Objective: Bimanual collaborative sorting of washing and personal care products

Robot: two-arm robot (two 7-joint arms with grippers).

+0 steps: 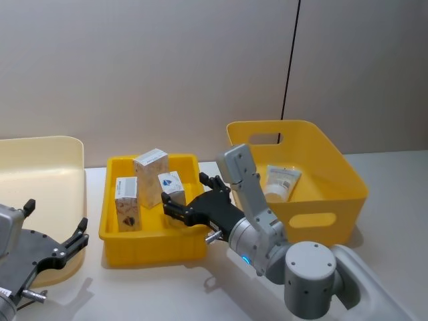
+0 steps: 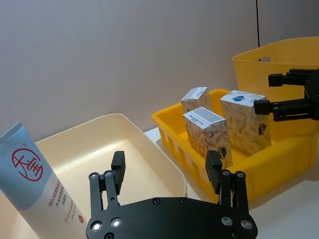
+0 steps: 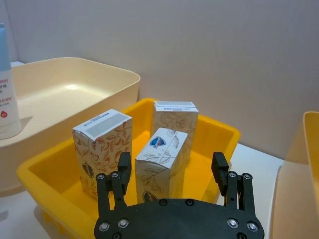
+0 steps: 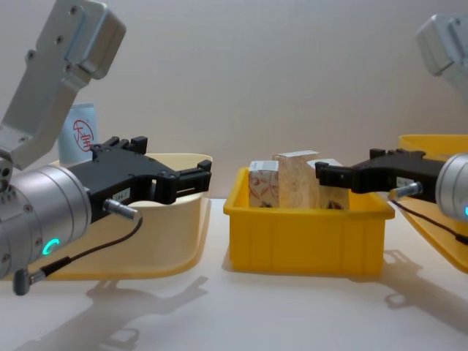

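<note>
The nearest small white carton needs to go into the big yellow bin (image 1: 334,174), so my right gripper should next grab the upper sides of the carton.
Three white cartons with reddish swirls stand upright in the small yellow tray (image 1: 154,241): one at the back (image 1: 150,167), one at the left (image 1: 127,204), one nearest my right arm (image 1: 172,187). My right gripper (image 1: 186,192) is open at that nearest carton (image 3: 160,159), with a finger on either side of it. A pale-blue tube (image 1: 281,182) lies in the big yellow bin (image 1: 334,174). Another pale-blue tube (image 2: 30,179) with a red logo stands in the cream bin (image 2: 99,144). My left gripper (image 1: 57,215) hangs open and holding nothing over the cream bin's near corner.
The cream bin (image 1: 40,174) sits at the left, the tray in the middle and the big yellow bin at the right, close together on a white table (image 4: 219,307). A grey wall stands behind them.
</note>
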